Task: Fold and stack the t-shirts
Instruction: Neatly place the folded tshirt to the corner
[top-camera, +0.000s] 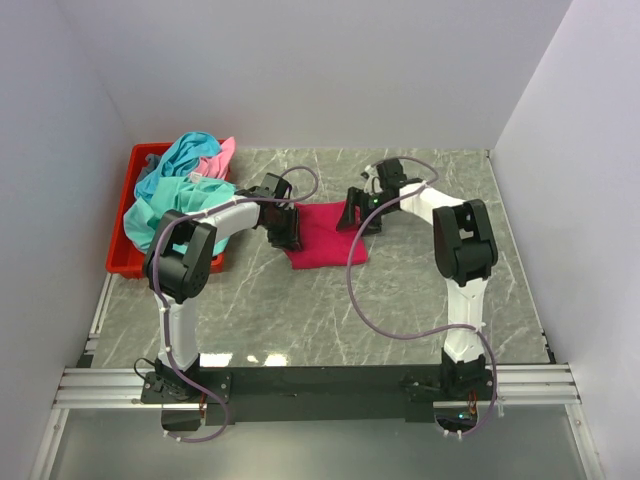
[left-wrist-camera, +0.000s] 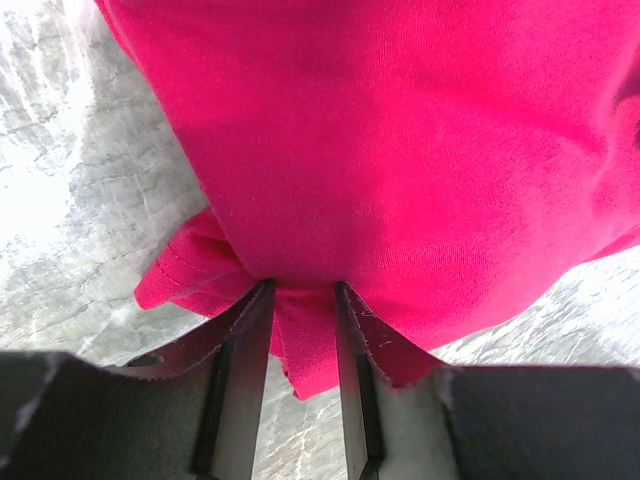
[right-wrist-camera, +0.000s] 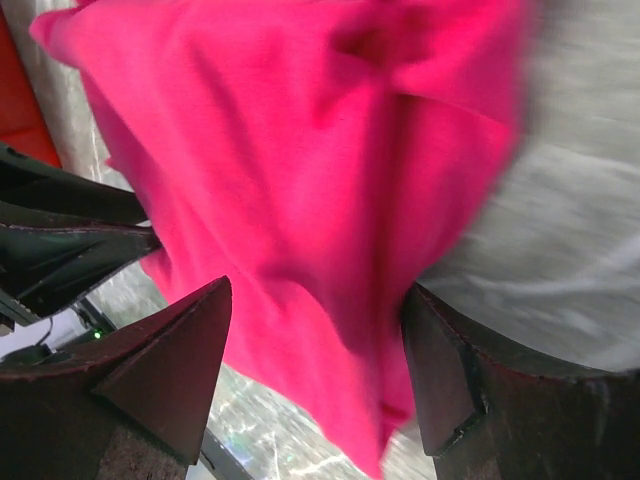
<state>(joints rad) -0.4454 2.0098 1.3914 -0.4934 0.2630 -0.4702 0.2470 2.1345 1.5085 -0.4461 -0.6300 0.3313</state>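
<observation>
Next, my right gripper grabs the folded magenta-red t-shirt's edge opposite my left gripper, to draw the t-shirt aside for stacking.
The magenta-red t-shirt (top-camera: 325, 238) lies partly folded on the marble table between my two grippers. My left gripper (top-camera: 289, 230) is at its left edge. In the left wrist view the left gripper (left-wrist-camera: 302, 290) is shut on a fold of the magenta shirt (left-wrist-camera: 400, 150), with cloth pinched between the narrow jaws. My right gripper (top-camera: 354, 217) is at the shirt's right edge. In the right wrist view the right gripper (right-wrist-camera: 315, 292) stands wide open with the magenta shirt (right-wrist-camera: 300, 170) between the jaws, ungripped; that view is blurred. Teal shirts (top-camera: 175, 200) and a light pink shirt (top-camera: 222, 155) are heaped at the left.
A red plastic bin (top-camera: 122, 258) stands at the table's left edge under the heap of teal and pink shirts. White walls close in the table at the back and both sides. The arms' cables loop over the marble in front of the shirt.
</observation>
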